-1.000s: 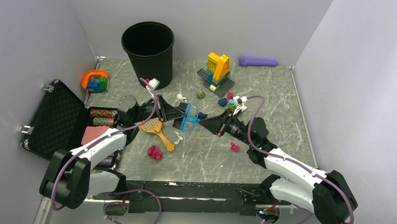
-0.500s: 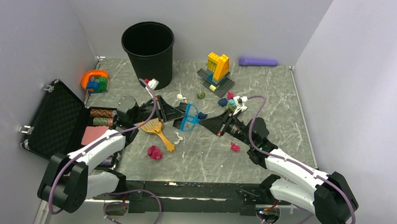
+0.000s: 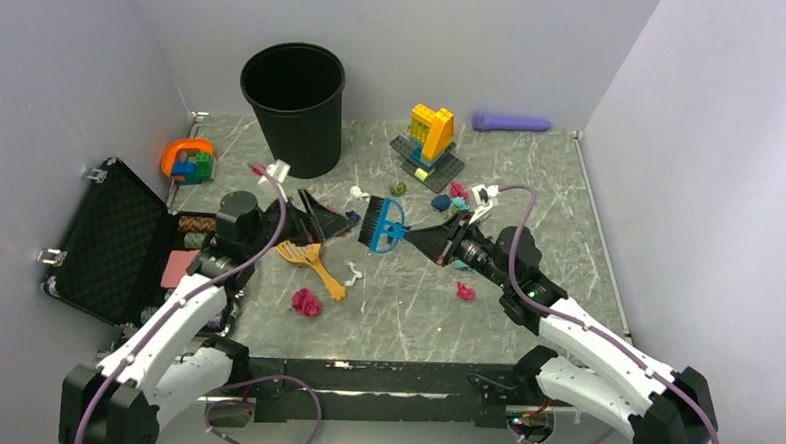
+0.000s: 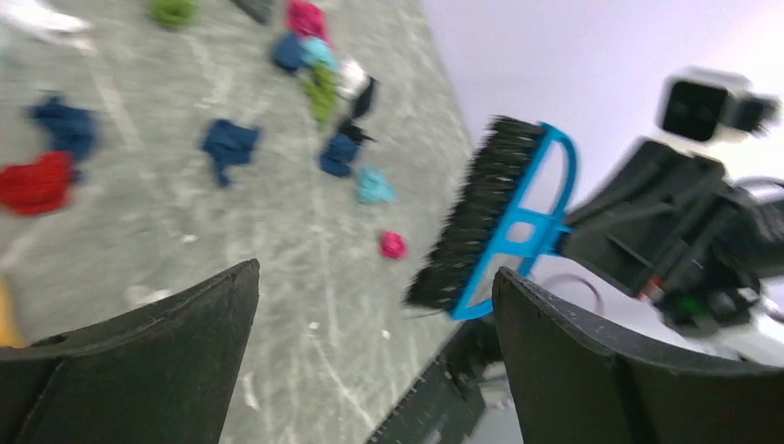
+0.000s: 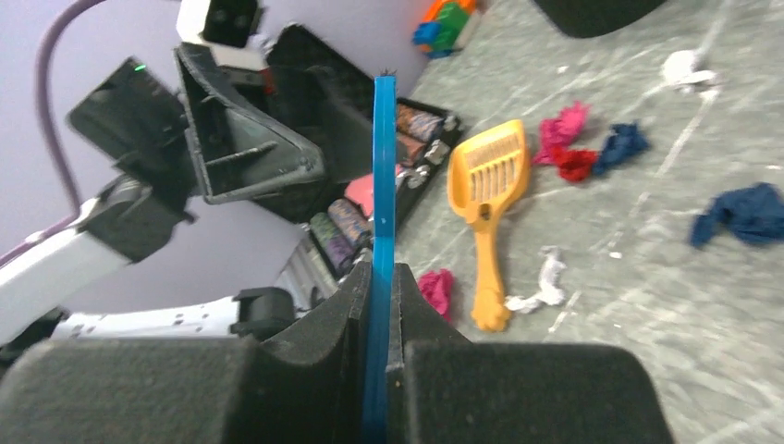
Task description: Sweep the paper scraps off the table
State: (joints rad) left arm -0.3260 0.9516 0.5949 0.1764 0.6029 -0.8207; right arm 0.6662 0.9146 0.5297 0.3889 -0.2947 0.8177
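My left gripper picks up the orange slotted scoop across its handle near the head (image 3: 319,268) next, since the head stays free for sweeping scraps.
Paper scraps lie scattered on the table (image 3: 554,214): a magenta wad (image 3: 306,301), a pink one (image 3: 464,291), a mixed cluster (image 3: 448,196), and white bits (image 3: 357,193). My right gripper (image 3: 417,233) is shut on the handle of a blue brush (image 3: 382,227) with black bristles, held edge-on in the right wrist view (image 5: 381,185). My left gripper (image 3: 331,219) stands open just left of the brush, apart from it. In the left wrist view its jaws (image 4: 374,270) are wide and hold nothing, with the brush (image 4: 504,222) beyond them and navy (image 4: 229,143), red (image 4: 37,180) and pink (image 4: 393,243) scraps on the table.
An orange slotted scoop (image 3: 307,258) lies below the left gripper. A black bin (image 3: 295,93) stands at the back left. A yellow-and-blue brick build (image 3: 433,134) and a purple stick (image 3: 510,122) sit at the back. An open black case (image 3: 118,235) is at the left.
My left gripper opened, let go of the brush and drew back to the left. My right gripper shut on the brush's handle and now carries it alone, held at nearly the same angle as before.
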